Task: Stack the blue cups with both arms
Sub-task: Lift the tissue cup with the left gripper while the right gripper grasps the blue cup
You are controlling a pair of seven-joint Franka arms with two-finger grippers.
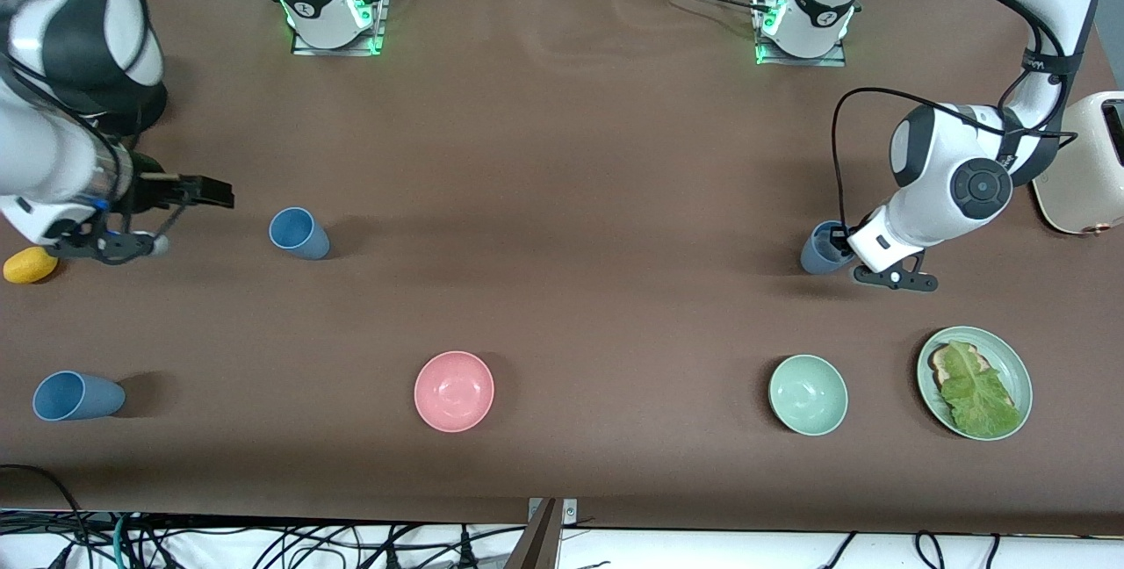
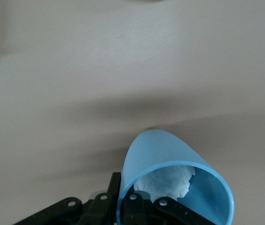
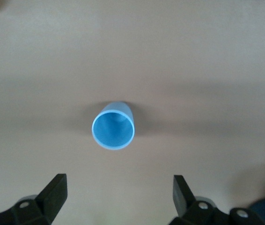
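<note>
The brighter blue cup needs to be stacked with the slate-blue cup (image 1: 817, 255), so my right gripper will grab the brighter blue cup by its rim (image 1: 273, 230) next.
A slate-blue cup (image 1: 817, 255) stands on the table at the left arm's end, and my left gripper (image 1: 840, 241) is shut on its rim. In the left wrist view one finger (image 2: 115, 187) presses the outside of the cup's (image 2: 163, 154) wall and the other sits inside, where something white and crumpled lies. A brighter blue cup (image 1: 299, 233) stands upright toward the right arm's end. My right gripper (image 1: 211, 192) hangs open beside it, and the cup (image 3: 114, 125) shows mouth-up ahead of the gripper (image 3: 118, 186), apart from the fingers (image 3: 57, 187).
Another blue cup (image 1: 76, 396) stands upright near the front edge at the right arm's end. A yellow object (image 1: 31, 264) lies under the right arm. Near the front stand a pink bowl (image 1: 454, 391), a mint-green bowl (image 1: 808, 394) and a green plate (image 1: 1015, 360) with lettuce. A cream toaster (image 1: 1089, 174) stands by the left arm.
</note>
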